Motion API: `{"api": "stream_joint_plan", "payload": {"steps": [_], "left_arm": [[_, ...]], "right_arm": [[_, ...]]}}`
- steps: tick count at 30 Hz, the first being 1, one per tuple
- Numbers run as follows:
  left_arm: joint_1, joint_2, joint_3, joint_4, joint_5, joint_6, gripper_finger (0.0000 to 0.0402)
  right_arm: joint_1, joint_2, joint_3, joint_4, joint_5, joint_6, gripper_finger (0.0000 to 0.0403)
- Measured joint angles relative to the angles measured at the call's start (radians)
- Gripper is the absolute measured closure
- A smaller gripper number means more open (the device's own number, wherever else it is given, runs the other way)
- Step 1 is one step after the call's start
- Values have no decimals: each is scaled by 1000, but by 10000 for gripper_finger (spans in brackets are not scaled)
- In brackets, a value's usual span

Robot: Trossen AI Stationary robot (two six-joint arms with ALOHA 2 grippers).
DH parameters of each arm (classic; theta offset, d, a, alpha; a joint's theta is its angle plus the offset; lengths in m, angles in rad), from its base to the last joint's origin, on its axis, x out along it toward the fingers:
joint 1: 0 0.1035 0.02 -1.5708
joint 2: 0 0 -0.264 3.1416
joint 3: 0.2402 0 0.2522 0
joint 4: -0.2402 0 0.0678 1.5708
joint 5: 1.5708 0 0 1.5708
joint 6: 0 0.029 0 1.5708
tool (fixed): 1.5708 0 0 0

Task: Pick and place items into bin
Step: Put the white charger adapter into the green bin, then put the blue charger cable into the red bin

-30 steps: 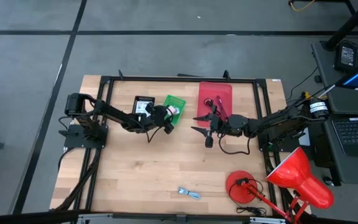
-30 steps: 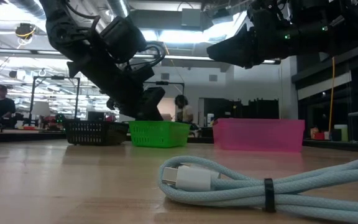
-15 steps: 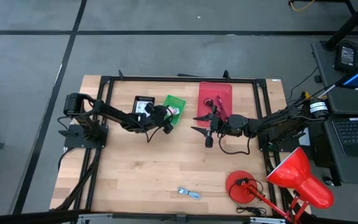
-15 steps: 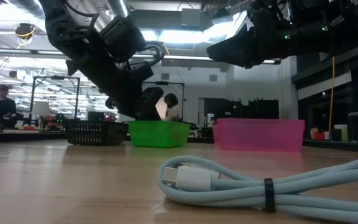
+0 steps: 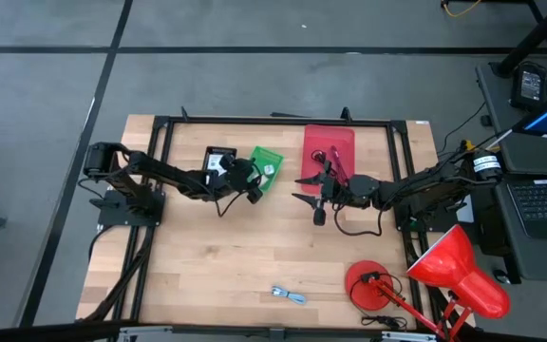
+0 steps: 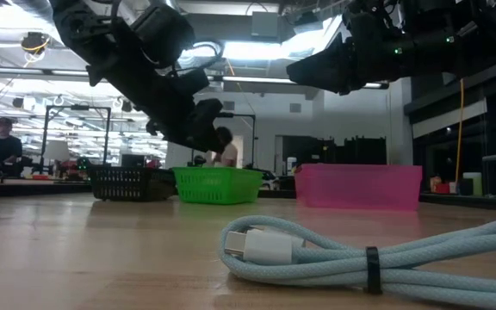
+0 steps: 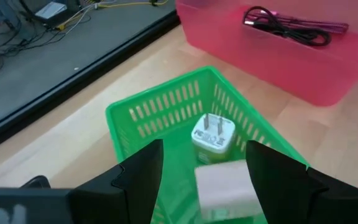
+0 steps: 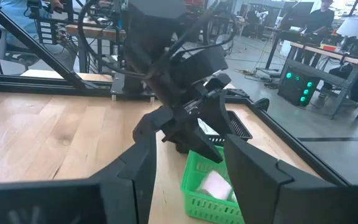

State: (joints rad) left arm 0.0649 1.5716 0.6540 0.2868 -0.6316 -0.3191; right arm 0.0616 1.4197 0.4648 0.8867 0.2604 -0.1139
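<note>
I should next grab the bundled end of the blue-white coiled cable, opposite the connectors, with my right gripper. Then I can put the cable into a bin.
A green basket holds a white plug-in charger and a pale block, both lying on its floor. My left gripper is open and hovers just above the basket's near-left rim, touching nothing. The pink bin holds red and black cords. My right gripper is open and waits in the air beside the pink bin's near-left corner, facing the green basket. A blue-white coiled cable lies on the table near the front edge, close in the low view.
A black basket with a white item in it stands left of the green one. A red desk lamp occupies the near-right corner. A black frame borders the table. Bare wood lies between the baskets and the cable.
My left gripper has risen a little over the green basket. The right arm and the cable have kept still.
</note>
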Motion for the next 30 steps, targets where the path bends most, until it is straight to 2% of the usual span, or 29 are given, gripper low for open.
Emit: {"api": "stream_joint_plan", "payload": {"steps": [7, 12, 16, 24, 30], "left_arm": [[-34, -16, 0, 6, 47, 59, 178], [-101, -87, 0, 9, 27, 135, 191], [-166, -164, -36, 48, -5, 198, 222], [-287, -310, -217, 167, 4, 202, 296], [-325, -425, -289, 165, 98, 277, 355]], "right_arm": [[0, 0, 0, 0, 0, 0, 234], [0, 0, 0, -1, 0, 0, 234], [0, 0, 0, -4, 0, 4, 234], [31, 0, 0, -17, -1, 10, 234], [72, 0, 65, -177, 0, 63, 234]]}}
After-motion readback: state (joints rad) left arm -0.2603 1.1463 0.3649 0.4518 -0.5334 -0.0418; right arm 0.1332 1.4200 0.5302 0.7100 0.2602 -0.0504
